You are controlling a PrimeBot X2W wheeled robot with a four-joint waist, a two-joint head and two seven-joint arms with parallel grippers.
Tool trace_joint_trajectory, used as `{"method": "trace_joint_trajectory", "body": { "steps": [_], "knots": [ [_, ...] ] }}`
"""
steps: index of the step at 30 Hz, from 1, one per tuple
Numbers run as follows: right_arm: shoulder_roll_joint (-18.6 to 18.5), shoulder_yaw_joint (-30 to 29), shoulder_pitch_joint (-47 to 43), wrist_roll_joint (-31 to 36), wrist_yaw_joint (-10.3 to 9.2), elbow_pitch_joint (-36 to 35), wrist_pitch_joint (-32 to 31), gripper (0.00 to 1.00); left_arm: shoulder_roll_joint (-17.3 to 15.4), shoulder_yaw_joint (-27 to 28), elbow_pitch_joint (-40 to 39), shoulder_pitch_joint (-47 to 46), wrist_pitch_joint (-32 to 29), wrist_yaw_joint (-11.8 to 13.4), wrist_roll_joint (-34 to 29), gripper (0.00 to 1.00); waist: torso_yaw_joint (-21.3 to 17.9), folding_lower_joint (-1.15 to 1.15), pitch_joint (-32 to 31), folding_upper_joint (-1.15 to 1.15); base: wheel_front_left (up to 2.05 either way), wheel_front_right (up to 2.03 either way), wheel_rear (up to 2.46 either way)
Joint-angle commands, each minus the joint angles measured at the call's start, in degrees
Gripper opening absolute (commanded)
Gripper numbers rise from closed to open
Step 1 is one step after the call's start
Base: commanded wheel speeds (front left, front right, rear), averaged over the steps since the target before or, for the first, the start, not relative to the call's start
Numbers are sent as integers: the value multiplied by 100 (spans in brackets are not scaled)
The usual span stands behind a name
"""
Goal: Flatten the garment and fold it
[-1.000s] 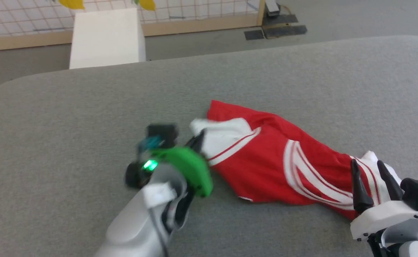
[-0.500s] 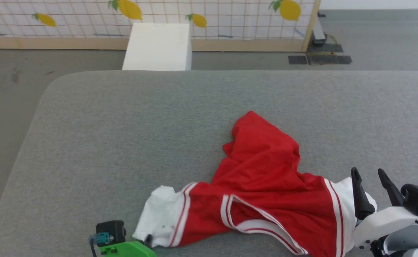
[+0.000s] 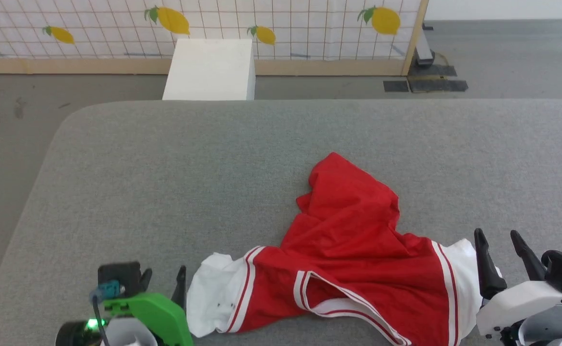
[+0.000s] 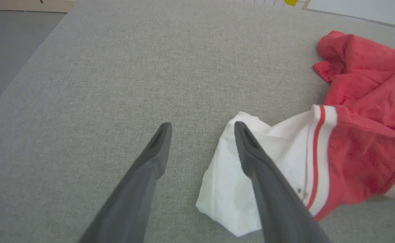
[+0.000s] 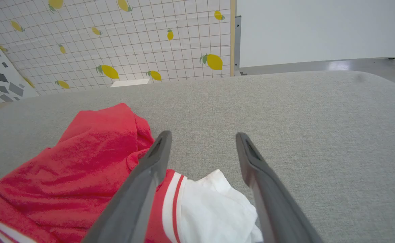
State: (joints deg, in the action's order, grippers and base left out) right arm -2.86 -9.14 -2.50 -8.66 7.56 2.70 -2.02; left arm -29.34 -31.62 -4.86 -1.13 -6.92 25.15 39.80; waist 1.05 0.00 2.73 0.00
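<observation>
I should next grab the jersey's white sleeve by the cuff edge with my left gripper. Then I can pull the crumpled red jersey flat to fold it.
The garment is a red jersey with white sleeves and white stripe trim, lying crumpled near the front edge of the grey table. One red part bunches up toward the far side. My left gripper stands open just left of the left white sleeve. In the left wrist view that gripper holds nothing, and its right finger lies over the sleeve. My right gripper is open at the right sleeve. In the right wrist view its fingers straddle the sleeve of the garment.
A white box stands on the floor beyond the table's far edge. Behind it runs a lattice panel with lemon prints. Dark floor plates lie at the back right. Bare table stretches left of and beyond the garment.
The camera view has shifted. My left gripper drew the left sleeve toward the front edge, then opened and let it go. The right gripper stays open at the right sleeve.
</observation>
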Motion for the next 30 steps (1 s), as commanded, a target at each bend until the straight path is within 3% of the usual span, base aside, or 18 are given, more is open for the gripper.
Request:
{"method": "trace_joint_trajectory", "body": {
  "steps": [1, 8, 14, 19, 20, 21, 22, 27, 30],
  "knots": [
    [-1, 1, -27, -53, -8, -57, 2, 100, -29, -37, 104, -248, -16, -106, -73, 100, -83, 0, 131, 0, 0, 0, 0],
    [-1, 48, 185, -65, -8, -94, 3, 100, 159, -412, 1300, -1241, -627, -694, -61, 100, -324, 0, 458, 0, 0, 0, 0],
    [-1, 73, 297, -128, -8, -21, 47, 100, 295, -692, 1928, -1514, -1420, -1026, 207, 100, -567, 0, 639, 0, 0, 0, 0],
    [-1, 40, 296, -143, -8, 55, 76, 100, 184, -947, 2109, -1471, -2209, -1020, 308, 100, -667, 0, 689, 0, 0, 0, 0],
    [-1, 38, 287, -130, -8, 76, 44, 100, 161, -978, 2097, -1458, -2319, -1012, 325, 66, -678, 0, 696, 0, 0, 0, 0],
    [-1, 49, 277, -107, -8, 86, 12, 100, 148, -985, 2069, -1452, -2360, -1003, 334, 23, -684, 0, 699, 0, 0, 0, 0],
    [-1, 65, 267, -69, -8, 89, -21, 100, 139, -975, 2026, -1451, -2340, -987, 328, 0, -685, 0, 701, 0, 0, 0, 0],
    [-1, 29, 226, 211, -8, 134, -218, 100, 143, -826, 1830, -1408, -1803, -783, 163, 0, -647, 0, 713, 0, 0, 0, 0],
    [-1, -102, 262, 332, -8, 419, -815, 100, 254, -638, 1752, -1264, -1393, -587, 197, 0, -568, 0, 739, 0, 0, 0, 0]
  ]
}}
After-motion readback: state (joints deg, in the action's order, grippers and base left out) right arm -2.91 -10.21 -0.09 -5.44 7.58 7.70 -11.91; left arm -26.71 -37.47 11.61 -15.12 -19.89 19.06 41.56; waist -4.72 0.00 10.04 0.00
